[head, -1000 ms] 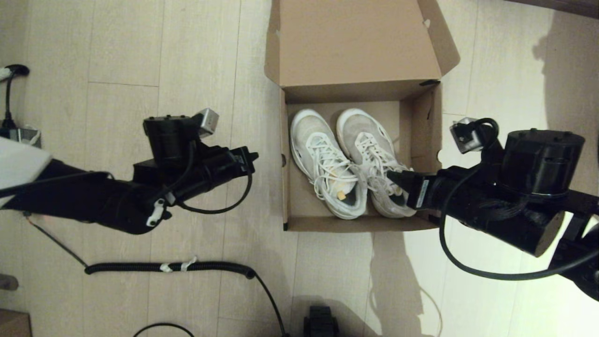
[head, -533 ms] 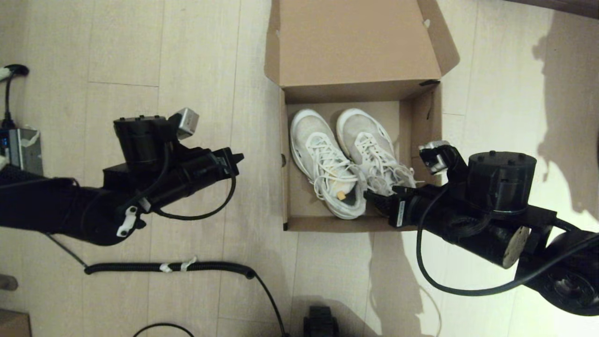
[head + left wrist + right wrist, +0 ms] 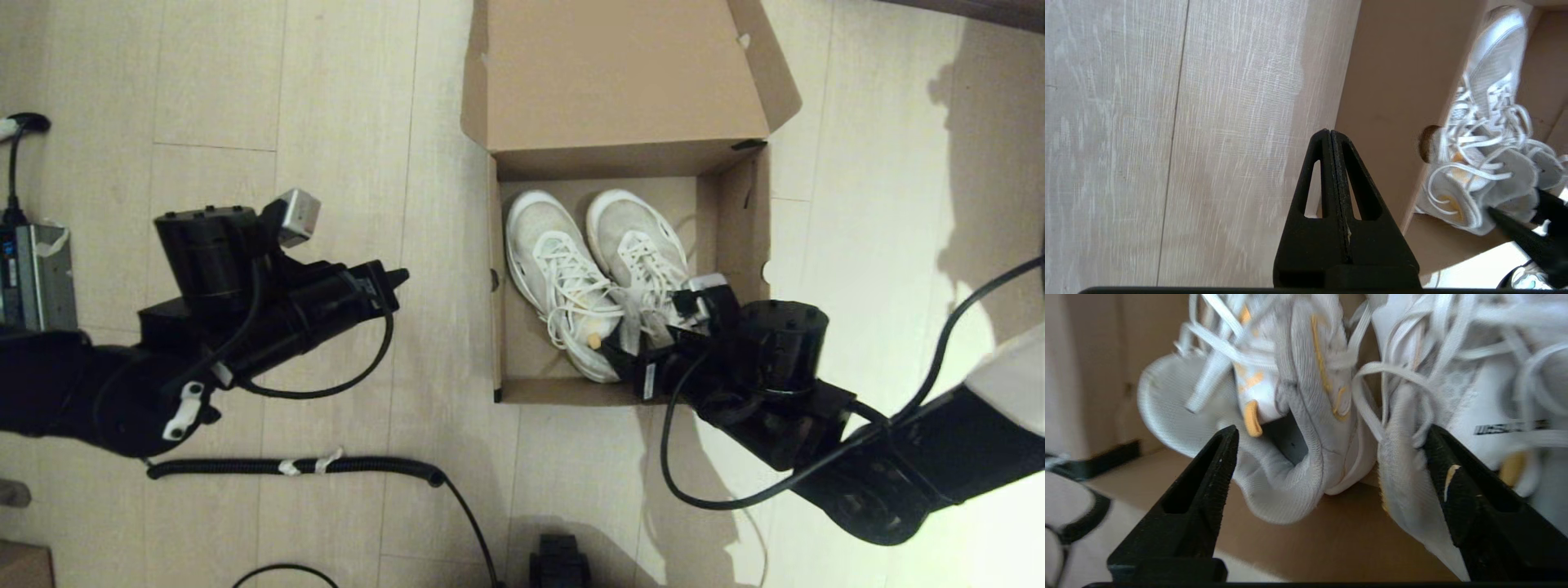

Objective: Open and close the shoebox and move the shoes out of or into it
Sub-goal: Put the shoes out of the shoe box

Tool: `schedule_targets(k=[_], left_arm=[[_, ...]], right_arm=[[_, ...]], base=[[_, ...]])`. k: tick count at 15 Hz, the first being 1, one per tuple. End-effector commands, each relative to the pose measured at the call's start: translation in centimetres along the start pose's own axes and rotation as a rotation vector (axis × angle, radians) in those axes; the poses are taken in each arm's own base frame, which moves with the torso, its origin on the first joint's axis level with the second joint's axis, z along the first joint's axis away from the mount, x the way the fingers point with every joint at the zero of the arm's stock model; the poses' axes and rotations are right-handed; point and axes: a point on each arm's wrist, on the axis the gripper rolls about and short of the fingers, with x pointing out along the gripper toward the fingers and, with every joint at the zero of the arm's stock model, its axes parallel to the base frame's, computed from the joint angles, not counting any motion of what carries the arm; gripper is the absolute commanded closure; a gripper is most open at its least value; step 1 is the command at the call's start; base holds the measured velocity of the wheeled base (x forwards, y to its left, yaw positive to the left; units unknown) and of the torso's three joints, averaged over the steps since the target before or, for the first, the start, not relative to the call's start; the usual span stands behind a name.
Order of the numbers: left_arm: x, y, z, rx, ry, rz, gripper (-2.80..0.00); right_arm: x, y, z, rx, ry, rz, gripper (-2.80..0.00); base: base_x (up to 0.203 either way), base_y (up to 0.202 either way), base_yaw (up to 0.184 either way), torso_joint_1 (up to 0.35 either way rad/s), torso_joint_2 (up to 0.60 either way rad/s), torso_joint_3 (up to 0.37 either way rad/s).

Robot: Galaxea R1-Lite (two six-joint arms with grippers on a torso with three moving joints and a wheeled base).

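Note:
Both white sneakers should move out of the shoebox together, so my right gripper needs to grab their adjoining collar sides next.
The brown shoebox (image 3: 739,220) stands open on the floor, its lid (image 3: 620,73) folded back at the far side. Two white sneakers lie side by side inside, toes away from me: the left shoe (image 3: 555,261) and the right shoe (image 3: 633,233). My right gripper (image 3: 624,355) is open at their heels, over the box's near wall. In the right wrist view this gripper (image 3: 1333,430) spans the left shoe's heel (image 3: 1274,477) and the right shoe's heel collar (image 3: 1404,486). My left gripper (image 3: 400,282) is shut and empty above the floor, left of the box (image 3: 1392,81).
A coiled black cable (image 3: 294,467) lies on the wooden floor near me on the left. A grey device (image 3: 33,273) and its cord (image 3: 15,163) sit at the left edge. A black part (image 3: 559,563) shows at the bottom centre.
My right arm has swung left and nearer, bringing its open jaws from the right shoe's side to the heels of both shoes. The left arm has drawn back left, away from the box.

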Motion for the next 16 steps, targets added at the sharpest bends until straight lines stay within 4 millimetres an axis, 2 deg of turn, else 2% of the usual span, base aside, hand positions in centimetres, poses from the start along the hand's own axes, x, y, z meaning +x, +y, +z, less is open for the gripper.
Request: schedule_targets(k=[1,2,5,8,11,16], left_arm=[[-0.5,0.2,0.1,-0.002,-0.01,0.006,0.0],[-0.6,0.5,-0.1,-0.001,-0.015,0.01,0.0],[-1.0,0.5,0.0,-0.011,-0.033,0.009,0.0],[-1.6,0.4,0.0,-0.011,-0.033,0.008,0.0],[-2.2,0.2,0.3,-0.01,-0.04,0.005,0.0],[-3.7,0.0,0.3,-0.028,-0.043,0.005,0.0]], right_arm=[[1.1,0.1,-1.4,-0.008,0.031,-0.004,-2.8],[1.5,0.1,-1.4,-0.009,0.026,-0.008,0.0],[2.4,-0.2,-1.4,-0.009,0.014,-0.042,0.0],[1.8,-0.3,-0.5,-0.007,-0.009,-0.078,0.0],[-0.6,-0.4,2.9,0.007,-0.087,-0.087,0.0],[-4.5,-0.4,6.5,0.01,-0.08,-0.07,0.0]], base=[[0.0,0.0,0.0,0.0,0.0,0.0],[0.0,0.0,0.0,0.0,0.0,0.0],[0.0,0.0,0.0,0.0,0.0,0.0],[0.0,0.0,0.0,0.0,0.0,0.0],[0.0,0.0,0.0,0.0,0.0,0.0],[0.0,0.0,0.0,0.0,0.0,0.0]])
